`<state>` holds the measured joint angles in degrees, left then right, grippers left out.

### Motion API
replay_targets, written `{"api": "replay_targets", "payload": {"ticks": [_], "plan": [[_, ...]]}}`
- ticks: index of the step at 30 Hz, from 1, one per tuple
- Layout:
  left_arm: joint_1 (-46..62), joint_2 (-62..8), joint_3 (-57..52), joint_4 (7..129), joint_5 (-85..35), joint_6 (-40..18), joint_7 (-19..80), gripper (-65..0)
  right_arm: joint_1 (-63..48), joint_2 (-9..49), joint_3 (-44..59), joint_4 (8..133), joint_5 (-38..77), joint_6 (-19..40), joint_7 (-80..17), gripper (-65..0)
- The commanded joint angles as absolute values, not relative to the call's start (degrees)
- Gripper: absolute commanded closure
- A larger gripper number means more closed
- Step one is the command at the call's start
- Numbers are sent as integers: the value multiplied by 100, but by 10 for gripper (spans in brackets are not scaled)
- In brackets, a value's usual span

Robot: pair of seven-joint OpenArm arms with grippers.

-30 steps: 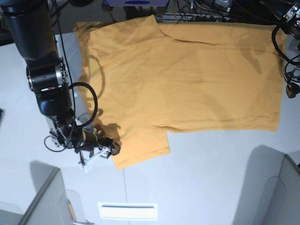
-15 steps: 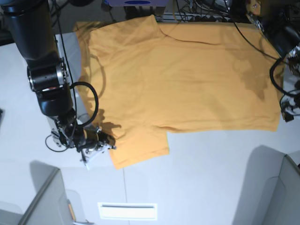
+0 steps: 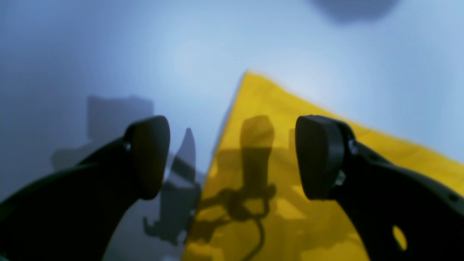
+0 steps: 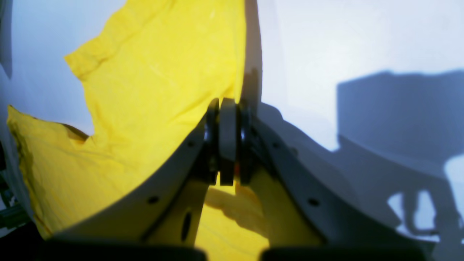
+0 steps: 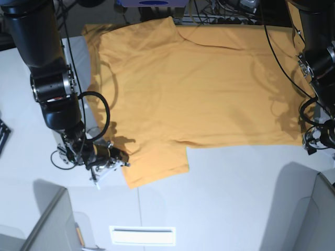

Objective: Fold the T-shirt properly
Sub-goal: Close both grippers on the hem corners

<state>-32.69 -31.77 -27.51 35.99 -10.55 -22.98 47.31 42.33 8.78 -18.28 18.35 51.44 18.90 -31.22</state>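
I need to lower my left gripper toward the T-shirt's corner before I close on it, because its fingers are still above and short of the T-shirt's corner (image 3: 248, 80).
The orange-yellow T-shirt (image 5: 199, 89) lies spread flat on the white table (image 5: 235, 198), with one short sleeve pointing toward the front left. My right gripper (image 5: 121, 163) sits at that sleeve's outer edge. In the right wrist view its jaws (image 4: 226, 108) are pressed together on the hem of the T-shirt (image 4: 152, 90). My left gripper (image 5: 312, 141) hovers at the shirt's near right corner. In the left wrist view it (image 3: 233, 156) stands open, and the corner of the T-shirt (image 3: 290, 217) lies below, between the fingers. No lettering shows.
Grey partitions rise at the front left (image 5: 47, 225) and front right (image 5: 319, 209). A white label strip (image 5: 142, 235) lies on the table's front edge. Cables and equipment (image 5: 225, 13) crowd the back edge behind the shirt.
My right gripper has gone from open to shut at the sleeve edge. The left arm has swung in from the right edge and come down to the shirt's near right corner.
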Motion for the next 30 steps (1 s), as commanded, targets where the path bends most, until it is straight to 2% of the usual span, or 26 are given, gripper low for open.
{"api": "replay_targets", "payload": {"ticks": [1,9,16,30], "plan": [[-3486,-3354,-2624,3609,-1095,-2325,4497,-515,4453,927,-1833,1903,5200,1930,-3081,0],[-3521,-3354,-2343,3248,-1095,-2325,4127,-515,4453,927,-1833,1903,5200,1930,-3081,0],[-4040,-3459,-2308,1754,-1042,-2308,3099,-515,4462,927,-1833,1903,5200,1930,-3090,0],[-3996,-3380,-2299,1692,-1033,-2316,2835,-515,4558,927,-1833,1903,5200,1930,-3090,0]]}}
